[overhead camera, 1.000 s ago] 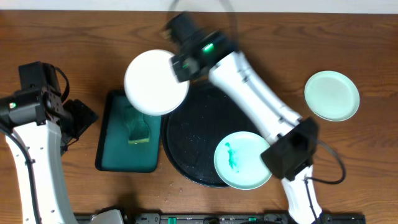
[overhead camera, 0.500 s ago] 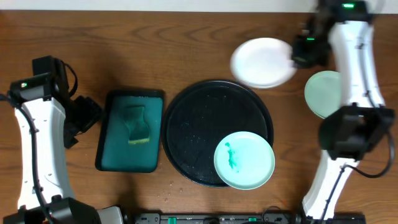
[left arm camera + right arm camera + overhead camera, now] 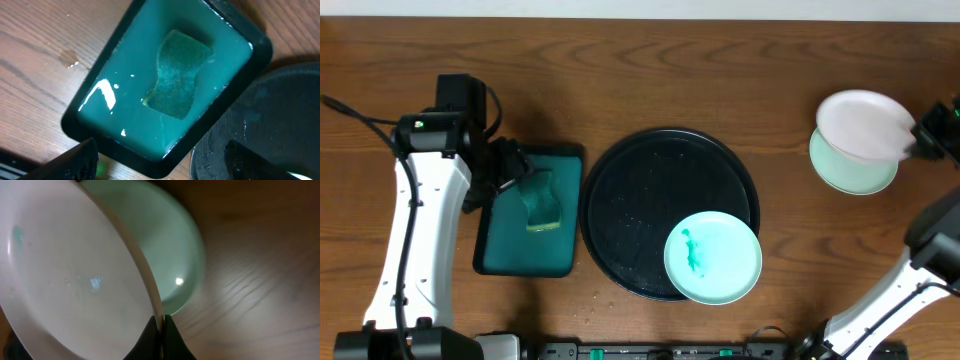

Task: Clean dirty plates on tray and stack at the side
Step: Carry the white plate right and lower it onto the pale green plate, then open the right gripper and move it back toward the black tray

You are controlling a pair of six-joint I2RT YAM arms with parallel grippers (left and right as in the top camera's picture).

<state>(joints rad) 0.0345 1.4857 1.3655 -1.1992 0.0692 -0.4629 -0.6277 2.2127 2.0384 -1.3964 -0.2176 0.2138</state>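
Note:
My right gripper should keep holding the white plate until it is lower. The plate is tilted above the mint-green plate and would fall crooked onto it if I opened now.
A white plate hangs tilted at the far right, above a mint-green plate that lies on the table. My right gripper is shut on its rim. In the right wrist view the pinched white plate fills the left, my right gripper clamps its edge, and the mint plate lies behind. Another mint plate with a green smear sits at the front right of the black tray. My left gripper is open and holds nothing, over the left side of the teal tray.
A dark teal rectangular tray left of the black tray holds a green sponge. The left wrist view shows that sponge in wet teal tray, with the black tray's rim beside it.
My right arm has swung the white plate from above the teal tray across to the far right, over the mint plate there. My left arm has moved in over the teal tray.

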